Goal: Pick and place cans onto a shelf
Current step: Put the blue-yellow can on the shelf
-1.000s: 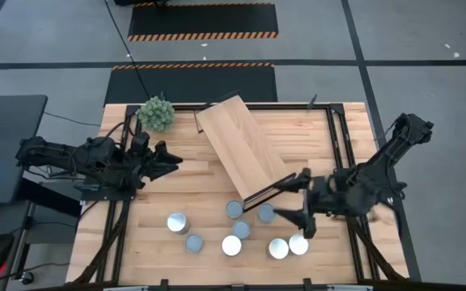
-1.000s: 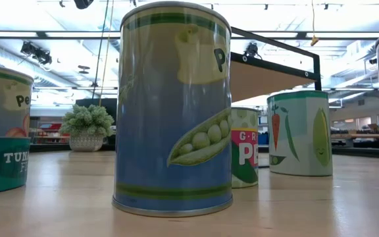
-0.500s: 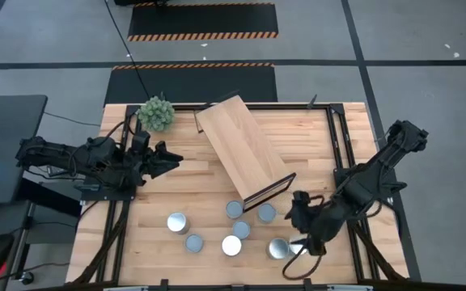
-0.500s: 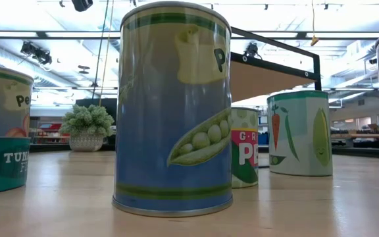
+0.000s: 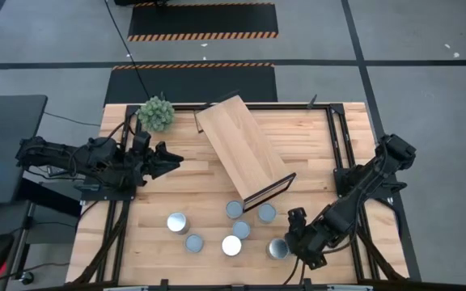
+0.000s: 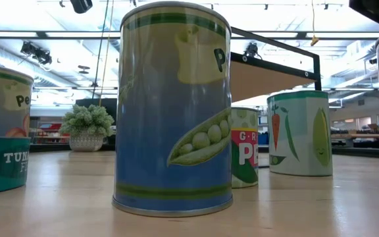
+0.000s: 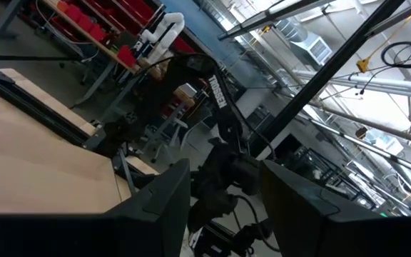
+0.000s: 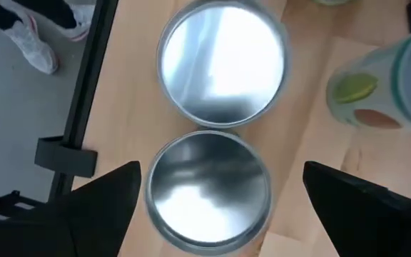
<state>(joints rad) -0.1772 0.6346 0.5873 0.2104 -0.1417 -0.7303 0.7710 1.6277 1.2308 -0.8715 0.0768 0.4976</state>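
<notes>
The can is to go onto the light-wood shelf, so the robot's right gripper next needs to grab it by its side under its silvery top.
Several cans stand upright on the slatted table near its near edge: silvery tops show at the near left, the near middle and the near right. The light-wood shelf lies slanted on the table, its dark frame end toward the cans. My right gripper points down over the near-right cans, hiding one in the high view. It is open, its fingers standing on either side of one can's top, with another can beyond. My left gripper waits open at the table's left.
A spiky green plant ball stands at the far left corner. In the low view a pea-label can stands close in front, with other cans and the shelf behind. The table's dark frame rail runs beside the near-right cans.
My right gripper has gone from beside the shelf's frame end toward the table's near edge and tipped from level to pointing down, and now stands over the near-right cans. It hides one that showed before. The cans and shelf have stayed put.
</notes>
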